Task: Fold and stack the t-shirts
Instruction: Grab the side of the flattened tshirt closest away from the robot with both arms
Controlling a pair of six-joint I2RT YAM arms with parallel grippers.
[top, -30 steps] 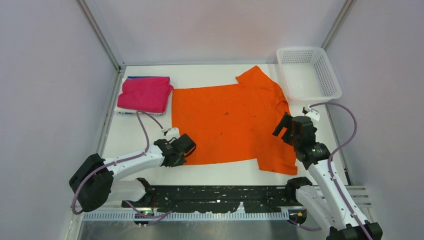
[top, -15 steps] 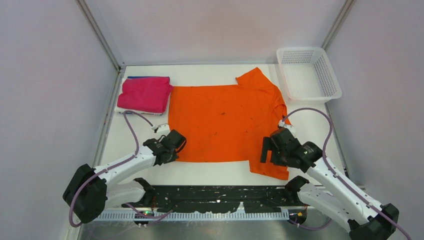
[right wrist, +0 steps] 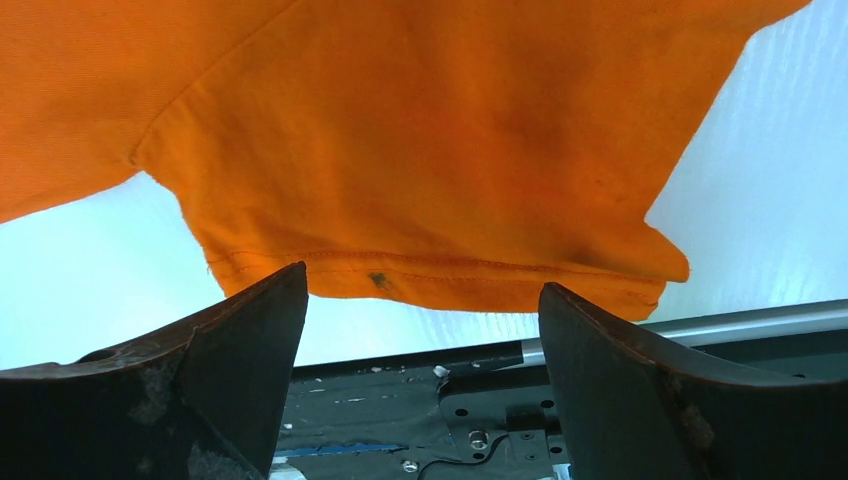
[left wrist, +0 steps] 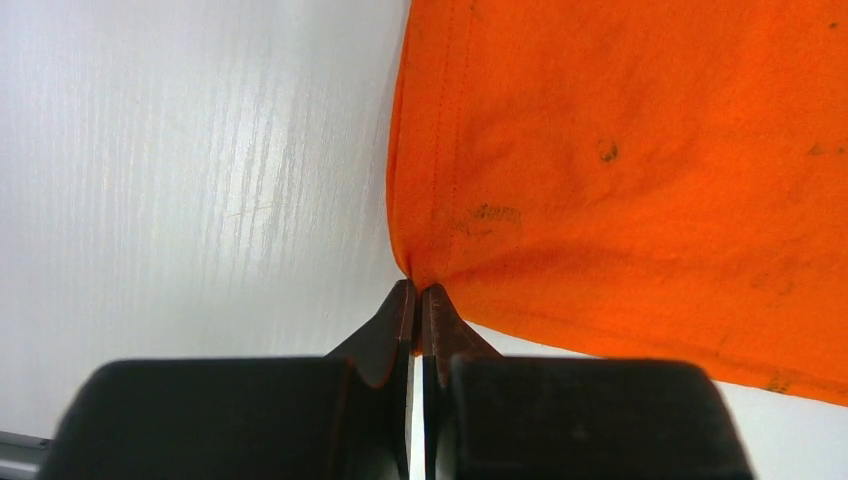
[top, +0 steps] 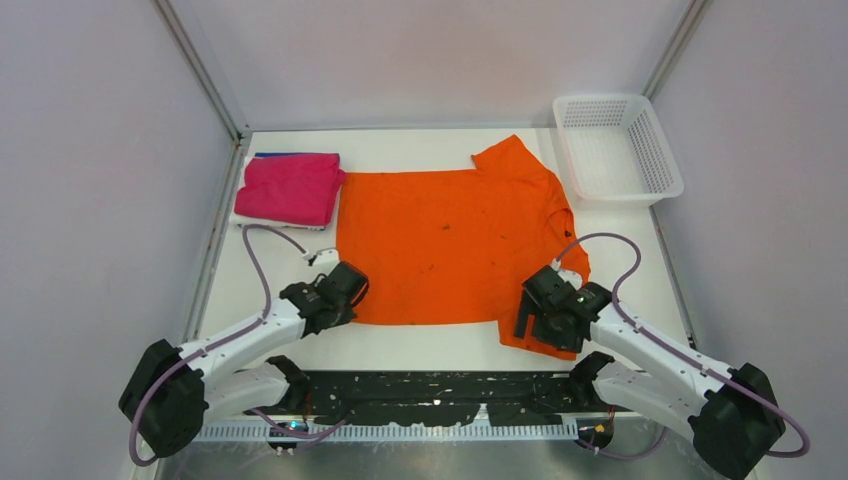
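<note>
I will next grab the orange t-shirt [top: 450, 240] by the near sleeve's hem [top: 539, 349] with my right gripper. Then I can fold the t-shirt's near side over the t-shirt's body.
The orange t-shirt [top: 450, 240] lies spread flat in the middle of the table. My left gripper [top: 343, 292] is at its near left corner and is shut on the hem corner; the left wrist view shows my gripper's tips [left wrist: 416, 292] pinching the orange cloth [left wrist: 620, 170]. My right gripper [top: 528, 320] is open over the shirt's near sleeve. In the right wrist view my gripper [right wrist: 420, 300] has its jaws wide apart on either side of the sleeve hem [right wrist: 430, 270], not touching it. The folded pink t-shirt [top: 290, 188] lies at the back left, with a blue edge [top: 272, 155] behind it.
The white mesh basket [top: 661, 182] stands at the back right corner. The black base rail [top: 430, 385] runs along the near edge, just below the sleeve. Enclosure walls stand close on the left, the right and behind.
My right gripper has swung from beside the collar down and left to the near sleeve. My left gripper has moved slightly left with the hem corner, and the shirt's left edge went with it.
</note>
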